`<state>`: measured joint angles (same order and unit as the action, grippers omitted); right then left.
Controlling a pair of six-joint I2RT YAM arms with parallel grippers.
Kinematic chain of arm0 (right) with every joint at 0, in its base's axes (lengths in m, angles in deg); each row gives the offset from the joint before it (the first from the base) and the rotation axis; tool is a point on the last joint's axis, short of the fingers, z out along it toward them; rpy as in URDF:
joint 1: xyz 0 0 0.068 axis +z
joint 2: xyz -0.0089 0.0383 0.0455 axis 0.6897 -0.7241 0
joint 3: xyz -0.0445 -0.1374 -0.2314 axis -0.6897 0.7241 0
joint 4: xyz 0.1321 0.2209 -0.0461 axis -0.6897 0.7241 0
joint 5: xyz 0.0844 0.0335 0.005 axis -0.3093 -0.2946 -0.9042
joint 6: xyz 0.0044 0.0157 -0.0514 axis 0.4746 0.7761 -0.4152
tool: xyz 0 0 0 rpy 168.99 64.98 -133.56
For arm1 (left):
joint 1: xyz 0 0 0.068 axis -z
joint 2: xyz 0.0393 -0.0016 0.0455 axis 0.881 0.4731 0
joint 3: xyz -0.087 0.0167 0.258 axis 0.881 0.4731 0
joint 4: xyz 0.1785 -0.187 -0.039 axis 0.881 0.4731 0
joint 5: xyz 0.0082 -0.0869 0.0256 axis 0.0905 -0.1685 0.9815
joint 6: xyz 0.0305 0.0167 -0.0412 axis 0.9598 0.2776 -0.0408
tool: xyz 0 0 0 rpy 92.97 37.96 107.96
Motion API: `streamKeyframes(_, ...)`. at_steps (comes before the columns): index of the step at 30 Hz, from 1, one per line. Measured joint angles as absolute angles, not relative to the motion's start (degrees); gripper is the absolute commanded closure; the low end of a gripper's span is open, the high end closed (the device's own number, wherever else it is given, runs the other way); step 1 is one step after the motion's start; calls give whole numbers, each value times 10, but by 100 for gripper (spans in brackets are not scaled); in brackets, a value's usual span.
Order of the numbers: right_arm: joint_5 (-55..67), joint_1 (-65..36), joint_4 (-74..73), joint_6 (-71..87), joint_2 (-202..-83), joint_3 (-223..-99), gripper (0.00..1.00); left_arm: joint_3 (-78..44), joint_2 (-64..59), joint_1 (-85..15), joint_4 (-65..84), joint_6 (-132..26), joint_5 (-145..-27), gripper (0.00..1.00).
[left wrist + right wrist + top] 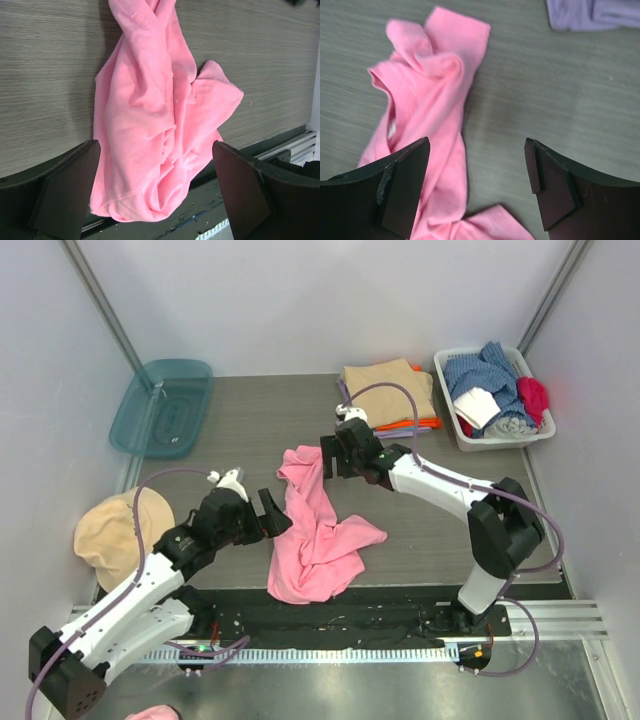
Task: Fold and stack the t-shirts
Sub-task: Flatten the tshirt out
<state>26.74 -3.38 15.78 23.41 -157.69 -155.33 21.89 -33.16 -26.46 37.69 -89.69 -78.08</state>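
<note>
My right gripper should next pick up the pink t-shirt (pixel 315 530) by its narrow far end (pixel 301 457). The t-shirt's body will then stay free to spread out for folding.
A bright pink t-shirt (pixel 315 530) lies crumpled and twisted in the middle of the table, its lower end on the black strip at the near edge. My left gripper (pixel 270 513) hovers just left of it, open and holding nothing. In the left wrist view the pink t-shirt (pixel 155 125) shows between and beyond the spread fingers of the left gripper (pixel 156 150). My right gripper (pixel 334 455) is open beside the shirt's far end. The right wrist view has the pink t-shirt (pixel 430 100) under its left finger, right gripper (pixel 477 150) empty. Folded t-shirts (pixel 390 390) are stacked at the back right, tan on top.
A white basket (pixel 458 430) of mixed clothes stands at the back right, next to the stack. A teal bin (pixel 162 405) sits at the back left and a round tan cap (pixel 115 530) at the left edge. A lilac cloth corner (pixel 590 15) shows in the right wrist view.
</note>
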Motion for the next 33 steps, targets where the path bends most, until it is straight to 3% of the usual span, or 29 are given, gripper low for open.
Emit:
streamKeyframes(7, 201, -53, 137, 210, -1665, -1663, 15, 247, -350, -200, 381, -947, -722, 0)
streamKeyframes(15, 154, -55, 135, 191, -1761, -1726, 16, 266, -290, -108, 372, -988, -664, 0)
streamKeyframes(19, 137, -60, 141, 184, -1798, -1743, 21, 275, -248, -90, 352, -1001, -643, 2)
streamKeyframes(20, 134, -61, 141, 181, -1807, -1748, 28, 279, -239, -88, 347, -1005, -639, 5)
streamKeyframes(22, 129, -63, 145, 177, -1822, -1755, 39, 289, -228, -86, 337, -1011, -634, 18)
streamKeyframes(23, 126, -65, 146, 176, -1828, -1758, 51, 295, -224, -85, 332, -1015, -632, 29)
streamKeyframes(25, 121, -67, 149, 172, -1839, -1764, 64, 307, -219, -85, 324, -1024, -630, 48)
streamKeyframes(26, 118, -68, 149, 171, -1843, -1766, 77, 312, -216, -84, 320, -1026, -628, 69)
streamKeyframes(29, 112, -71, 150, 170, -1846, -1766, 94, 322, -214, -84, 310, -1034, -625, 98)
streamKeyframes(33, 110, -75, 151, 167, -1846, -1766, 99, 324, -214, -83, 305, -1036, -620, 100)
